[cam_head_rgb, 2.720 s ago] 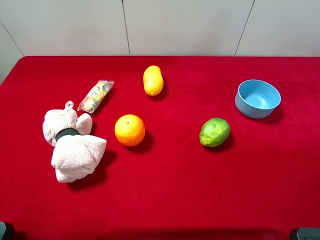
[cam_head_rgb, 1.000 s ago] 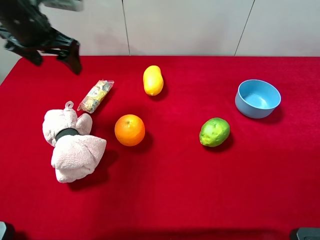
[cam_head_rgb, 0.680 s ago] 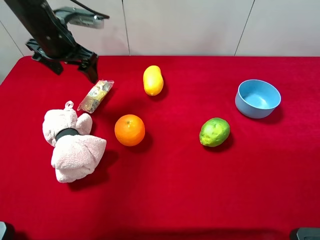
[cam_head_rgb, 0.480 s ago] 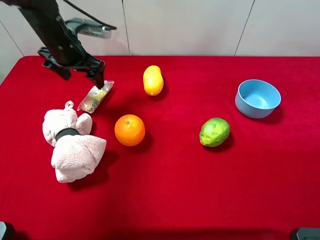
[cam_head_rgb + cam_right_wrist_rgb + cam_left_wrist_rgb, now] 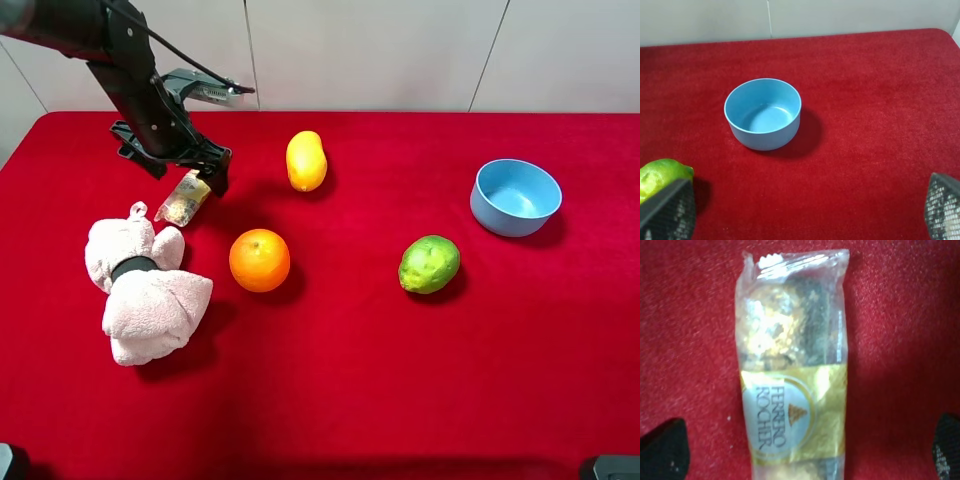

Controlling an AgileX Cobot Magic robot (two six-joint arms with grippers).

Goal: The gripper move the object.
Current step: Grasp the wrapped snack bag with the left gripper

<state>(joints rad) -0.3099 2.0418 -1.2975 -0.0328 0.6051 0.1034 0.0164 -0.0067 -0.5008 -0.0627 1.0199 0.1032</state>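
I will grab the clear snack packet by its gold label band [image 5: 193,186] with my left gripper next. Then I will move the packet off the red cloth [image 5: 350,370].
The object is a clear snack packet [image 5: 182,205] with golden contents, lying on the red cloth at the back left. In the left wrist view the packet [image 5: 792,380] fills the middle, flat on the cloth. My left gripper [image 5: 187,177] is open and low over the packet's far end, one black finger on each side. In the wrist view its fingertips [image 5: 662,450] stand wide apart, clear of the packet. My right gripper [image 5: 805,210] is open and empty, out of the exterior view.
A pink plush towel bundle [image 5: 145,285] lies just in front of the packet. An orange [image 5: 259,260], a yellow oval fruit [image 5: 306,160], a lime [image 5: 429,263] and a blue bowl [image 5: 515,196] stand to the right. The bowl [image 5: 763,113] and lime [image 5: 660,177] show in the right wrist view.
My left arm came into view from the upper left and moved down and right, until its open fingers straddle the packet. The packet and other things have not moved.
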